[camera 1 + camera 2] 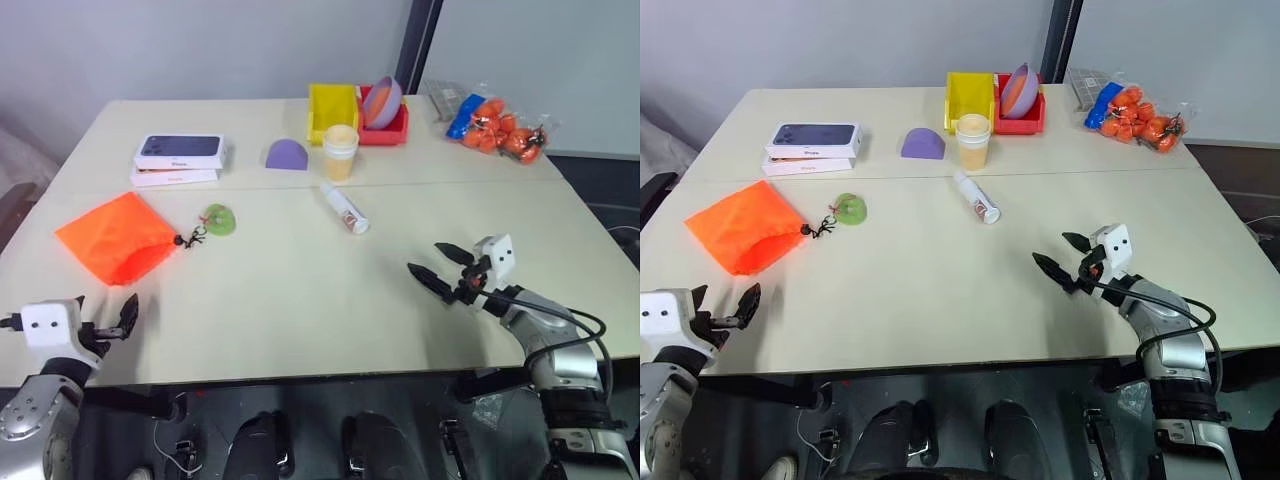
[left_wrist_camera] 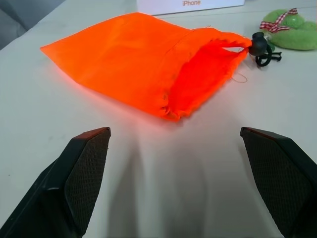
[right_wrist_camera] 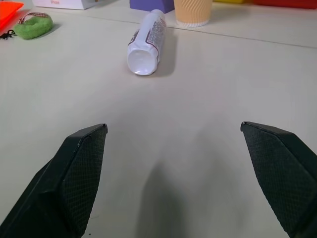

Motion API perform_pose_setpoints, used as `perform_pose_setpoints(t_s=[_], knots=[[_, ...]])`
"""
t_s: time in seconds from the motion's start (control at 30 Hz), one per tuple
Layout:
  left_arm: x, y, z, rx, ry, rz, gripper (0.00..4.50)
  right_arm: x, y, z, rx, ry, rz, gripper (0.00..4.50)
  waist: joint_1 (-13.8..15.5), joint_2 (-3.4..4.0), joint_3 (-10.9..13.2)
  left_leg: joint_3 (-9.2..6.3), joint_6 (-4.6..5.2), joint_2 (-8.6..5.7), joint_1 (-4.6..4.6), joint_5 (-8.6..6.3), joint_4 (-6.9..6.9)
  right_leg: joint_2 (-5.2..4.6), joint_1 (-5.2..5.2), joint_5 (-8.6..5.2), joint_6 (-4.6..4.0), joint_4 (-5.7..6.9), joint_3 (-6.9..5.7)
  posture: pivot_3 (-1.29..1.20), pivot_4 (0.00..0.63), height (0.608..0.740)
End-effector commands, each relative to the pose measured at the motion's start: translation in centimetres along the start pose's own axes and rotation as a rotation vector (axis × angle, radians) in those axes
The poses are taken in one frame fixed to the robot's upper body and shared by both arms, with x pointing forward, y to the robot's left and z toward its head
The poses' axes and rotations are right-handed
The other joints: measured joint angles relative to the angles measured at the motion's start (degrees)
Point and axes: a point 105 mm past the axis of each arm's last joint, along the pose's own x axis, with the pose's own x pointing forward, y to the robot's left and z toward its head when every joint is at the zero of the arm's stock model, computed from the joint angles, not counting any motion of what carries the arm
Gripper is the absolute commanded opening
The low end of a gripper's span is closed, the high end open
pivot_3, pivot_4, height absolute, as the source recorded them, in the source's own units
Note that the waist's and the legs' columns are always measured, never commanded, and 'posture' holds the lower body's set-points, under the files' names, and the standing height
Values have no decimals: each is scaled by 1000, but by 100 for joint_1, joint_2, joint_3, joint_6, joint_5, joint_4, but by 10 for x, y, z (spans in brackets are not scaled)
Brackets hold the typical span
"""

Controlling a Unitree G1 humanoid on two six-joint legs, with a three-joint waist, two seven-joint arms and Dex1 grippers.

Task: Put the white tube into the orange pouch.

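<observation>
My left gripper next pinches the orange pouch by the upper rim of its opening, since the pouch's gaping opening (image 1: 151,260) stands up with the rest flat.
The white tube (image 1: 344,208) lies on its side near the table's middle, just in front of a pale orange cup; the right wrist view shows its round end (image 3: 143,58) facing my fingers. The orange pouch (image 1: 117,237) lies flat at the left, the dark cord at its mouth lying beside a green plush ring. My left gripper (image 1: 108,322) hovers open at the front left edge, short of the pouch (image 2: 148,69). Over the table's front right my right gripper (image 1: 440,266) stands open, pointing left toward the tube, well apart from it.
Behind the tube stand the pale orange cup (image 1: 340,151), a purple dome (image 1: 287,154), a yellow bin (image 1: 332,110) and a red bin holding a purple bowl (image 1: 384,104). Two phone boxes (image 1: 179,158) are stacked at the back left. A clear bag of orange items (image 1: 503,128) lies back right.
</observation>
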Motion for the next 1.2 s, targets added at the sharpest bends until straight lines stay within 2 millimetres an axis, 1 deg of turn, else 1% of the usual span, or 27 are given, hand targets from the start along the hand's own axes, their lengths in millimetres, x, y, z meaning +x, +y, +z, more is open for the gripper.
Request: perform_pose_setpoints(t_s=[0.03, 0.23, 0.5, 0.63, 0.7, 0.77, 0.83, 1.0, 1.07, 1.2], knots=[[-4, 3, 15, 24, -42, 9, 4500, -3, -2, 16, -38, -48, -7, 4470, 0, 0, 0, 0, 0, 0, 0, 0, 0, 0, 0, 0, 0, 0, 0, 0, 150, 740], [-4, 2, 19, 1, -59, 5, 4500, 1, 1, 16, -39, -48, 4, 4470, 4, 0, 0, 0, 0, 0, 0, 0, 1, 0, -2, 0, 0, 0, 0, 0, 150, 740], [4, -14, 36, 63, -123, -43, 4500, 9, 9, 17, -38, -60, 34, 4470, 2, 0, 0, 0, 0, 0, 0, 0, 0, 0, 1, 0, 0, 0, 0, 0, 150, 740], [9, -29, 48, 184, -162, -98, 4500, 12, 16, 16, -33, -62, 56, 4470, 4, 0, 0, 1, -1, -1, 0, 1, 0, 1, 1, 0, 0, 0, 0, 0, 150, 740], [14, -31, 55, 286, -183, -74, 4500, 13, 18, 16, -30, -62, 71, 4470, 6, 0, 0, 1, -1, -2, 0, 1, 0, 1, 2, 0, 0, 0, 0, 0, 150, 740], [19, -32, 62, 429, -201, -29, 4500, 16, 23, 16, -22, -59, 98, 4470, 10, 0, 0, 1, -1, -2, 0, 1, 0, 1, 2, 0, 0, 0, 0, 0, 150, 740], [23, -34, 66, 542, -217, 8, 4500, 19, 29, 16, -25, -52, 136, 4470, 7, 0, 0, 1, -1, -2, 0, 1, 0, 1, 1, 0, 0, 1, 0, 0, 150, 740], [31, -34, 66, 668, -202, 89, 4500, 29, 52, 29, -36, -77, 230, 4470, -6, 1, -1, 3, -3, -2, 0, 3, -7, 1, -2, 1, 2, 2, 2, 0, 150, 740], [35, -35, 64, 713, -189, 89, 4500, 33, 66, 34, -49, -86, 278, 4470, 3, 1, -1, 3, -7, -1, 0, 5, -12, 2, -5, 2, 3, 4, 1, 0, 150, 740], [41, -35, 61, 779, -165, 85, 4500, 38, 86, 38, -71, -88, 336, 4470, 13, 0, -1, 3, -11, -2, 1, 9, -18, 3, -8, 2, 4, 5, -1, 0, 150, 740]])
